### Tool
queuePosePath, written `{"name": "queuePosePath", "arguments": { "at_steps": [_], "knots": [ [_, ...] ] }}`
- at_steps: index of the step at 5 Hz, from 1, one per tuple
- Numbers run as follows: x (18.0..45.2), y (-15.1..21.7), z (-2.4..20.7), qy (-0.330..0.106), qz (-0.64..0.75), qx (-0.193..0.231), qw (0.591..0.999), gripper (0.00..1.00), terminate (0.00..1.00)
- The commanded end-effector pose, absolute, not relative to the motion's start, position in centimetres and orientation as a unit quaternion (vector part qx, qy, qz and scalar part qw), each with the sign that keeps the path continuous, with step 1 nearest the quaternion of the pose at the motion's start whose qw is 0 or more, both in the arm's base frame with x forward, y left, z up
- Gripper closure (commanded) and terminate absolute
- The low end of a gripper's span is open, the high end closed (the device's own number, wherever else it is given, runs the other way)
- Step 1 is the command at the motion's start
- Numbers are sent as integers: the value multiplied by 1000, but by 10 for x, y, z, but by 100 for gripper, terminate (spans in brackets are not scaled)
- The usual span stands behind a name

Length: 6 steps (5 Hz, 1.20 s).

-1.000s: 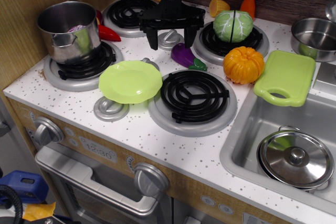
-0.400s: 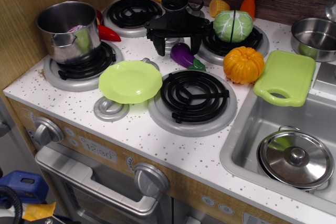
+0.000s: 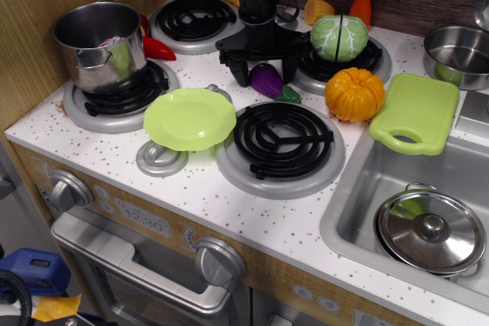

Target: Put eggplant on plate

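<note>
My gripper is to put the eggplant on the plate (image 3: pixel 189 118), and for that it grabs the eggplant by its rounded purple end (image 3: pixel 263 76) next.
The purple eggplant (image 3: pixel 269 82) with a green stem cap lies on the white counter between the back right and front right burners. My black gripper (image 3: pixel 267 69) hangs straight above it, jaws spread open, one finger on each side of the eggplant's back end, low and close to it. The round lime-green plate (image 3: pixel 189 118) sits to the front left, resting tilted on a stove knob between the left and front right burners. The plate holds nothing.
A steel pot (image 3: pixel 101 43) stands on the left burner with a red pepper (image 3: pixel 157 49) behind it. A green cabbage (image 3: pixel 339 37), orange pumpkin (image 3: pixel 354 94) and lime-green cutting board (image 3: pixel 416 111) lie to the right. The sink (image 3: pixel 359 188) holds a pot lid (image 3: pixel 432 230).
My gripper has moved right and down, from above the back knob to directly over the eggplant, staying open. The eggplant and plate have not moved.
</note>
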<state>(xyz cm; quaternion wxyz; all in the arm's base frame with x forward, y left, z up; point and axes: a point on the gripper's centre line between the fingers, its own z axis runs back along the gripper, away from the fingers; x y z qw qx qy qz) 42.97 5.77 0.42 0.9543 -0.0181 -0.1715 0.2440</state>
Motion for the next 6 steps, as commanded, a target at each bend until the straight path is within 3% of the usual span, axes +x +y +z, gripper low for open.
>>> {"name": "queuePosePath", "arguments": {
  "at_steps": [1,4,6],
  "knots": [
    [433,66,10,-183,251,-26,950,100,0],
    [427,85,75,-126,233,46,963,100,0],
    [397,96,91,-133,254,73,955,100,0]
  ]
}}
